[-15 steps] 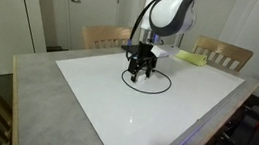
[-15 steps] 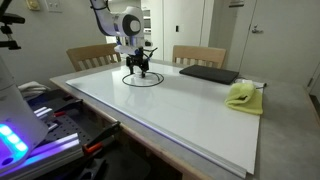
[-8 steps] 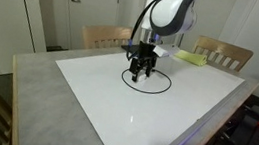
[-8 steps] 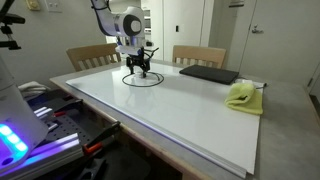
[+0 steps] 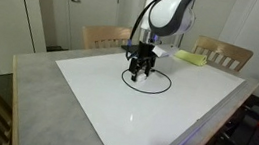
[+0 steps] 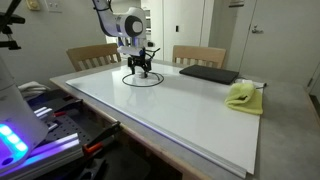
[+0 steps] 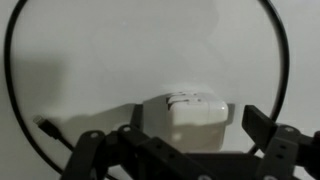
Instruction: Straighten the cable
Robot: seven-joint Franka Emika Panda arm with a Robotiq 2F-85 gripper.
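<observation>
The white charger block point(image 7: 188, 108) stands between my gripper's fingers and closing now would catch it, so it is time to close.
The cable point(image 5: 145, 92) is a thin black cord coiled in one round loop on the white board, seen in both exterior views point(image 6: 143, 87). My gripper point(image 5: 139, 74) hangs low over the loop's far part point(image 6: 141, 73), pointing down. In the wrist view the cable point(image 7: 9, 62) arcs round the picture's edges, with a small plug end point(image 7: 45, 126) at the lower left. A white charger block point(image 7: 188, 108) lies on the board between my open gripper's point(image 7: 175, 132) black fingers point(image 7: 258, 122), with gaps on both sides. Nothing is held.
A yellow cloth point(image 6: 242, 96) and a flat black pad point(image 6: 208, 73) lie on the table beyond the loop. Two wooden chairs point(image 5: 104, 37) point(image 5: 223, 55) stand at the far side. The white board point(image 5: 104, 110) covers most of the grey tabletop.
</observation>
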